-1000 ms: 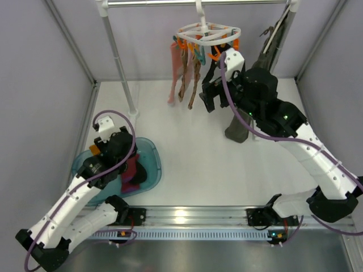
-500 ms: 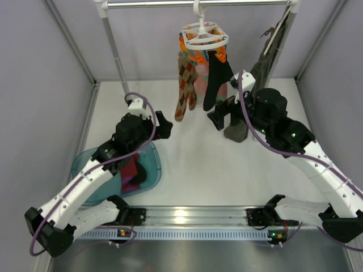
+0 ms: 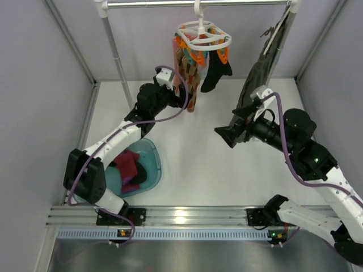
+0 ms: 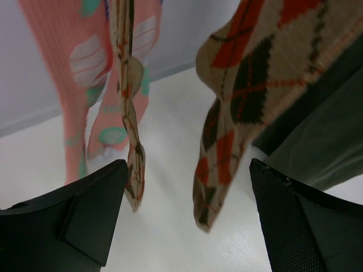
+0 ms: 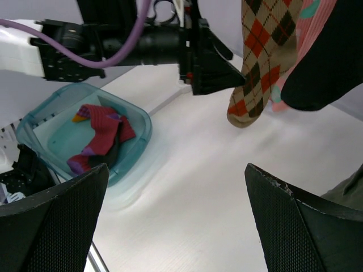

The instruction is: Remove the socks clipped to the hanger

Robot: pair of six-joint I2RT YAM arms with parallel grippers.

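The left gripper grips the argyle sock by its lower hanging end [image 3: 191,96] [image 4: 219,160] next, leaving its clipped top free for removal from the hanger.
The white oval hanger [image 3: 204,38] hangs from the top rail with orange and teal clips. A pink patterned sock [image 3: 179,68], argyle socks [image 3: 193,85] and a black sock [image 3: 216,72] hang clipped to it. My left gripper [image 3: 177,93] is open, just in front of the socks' lower ends. In the left wrist view the argyle sock [image 4: 238,96] and the pink sock [image 4: 68,85] hang ahead of my open left gripper [image 4: 187,226]. My right gripper [image 3: 227,135] is open and empty, below and right of the hanger. It is also open in the right wrist view [image 5: 176,226].
A teal tub [image 3: 152,170] at the front left holds a maroon sock [image 3: 129,164] and a dark one. It also shows in the right wrist view [image 5: 39,116]. A long olive garment [image 3: 258,73] hangs on a slim hanger at the back right. A rack post [image 3: 119,62] stands left.
My left arm swung from over the tub up to the hanging socks. My right gripper drew back from the hanger toward the table's middle. The hanger turned and swung.
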